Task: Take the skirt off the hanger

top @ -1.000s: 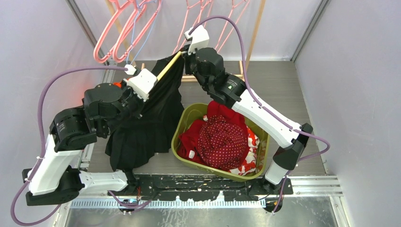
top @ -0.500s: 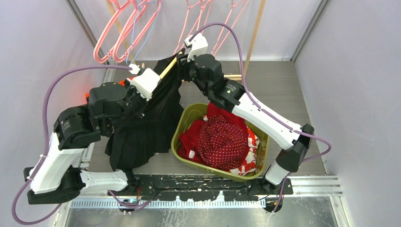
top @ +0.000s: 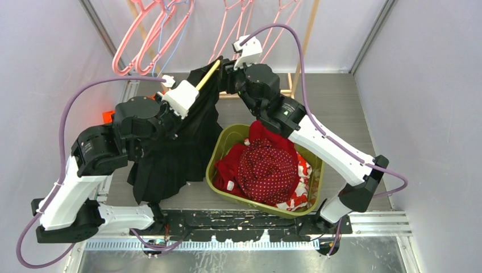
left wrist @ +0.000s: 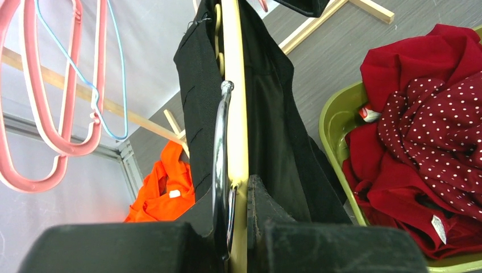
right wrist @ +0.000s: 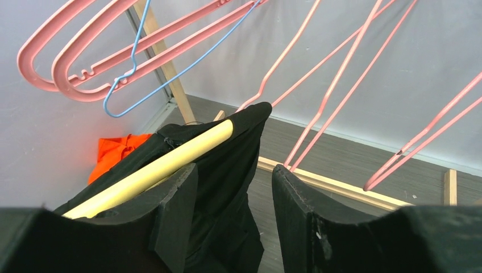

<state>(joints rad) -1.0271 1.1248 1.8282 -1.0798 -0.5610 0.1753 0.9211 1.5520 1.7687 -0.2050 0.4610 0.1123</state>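
Next, the right gripper grips the black skirt by the skirt's waistband and pulls the skirt off the hanger's far end.
A black skirt [top: 182, 142] hangs from a pale yellow plastic hanger [top: 208, 75] with a metal hook [left wrist: 219, 142]. My left gripper [top: 181, 111] is shut on the hanger's bar [left wrist: 236, 114] beside the hook and holds it up. My right gripper [top: 224, 71] is open at the hanger's far end; its jaws stand around the black waistband [right wrist: 239, 142] there, the left finger [right wrist: 176, 210] against the bar [right wrist: 165, 165]. The skirt's hem drapes to the table at the left.
A green basket [top: 219, 142] of red clothes [top: 267, 165] sits right of the skirt. An orange garment [left wrist: 162, 182] lies at the back left. Pink and blue hangers [top: 153, 34] hang on a wooden rack [top: 307, 34] behind.
My right gripper has shifted right and slightly back along the hanger's far end. My left gripper has moved the hanger a little to the right.
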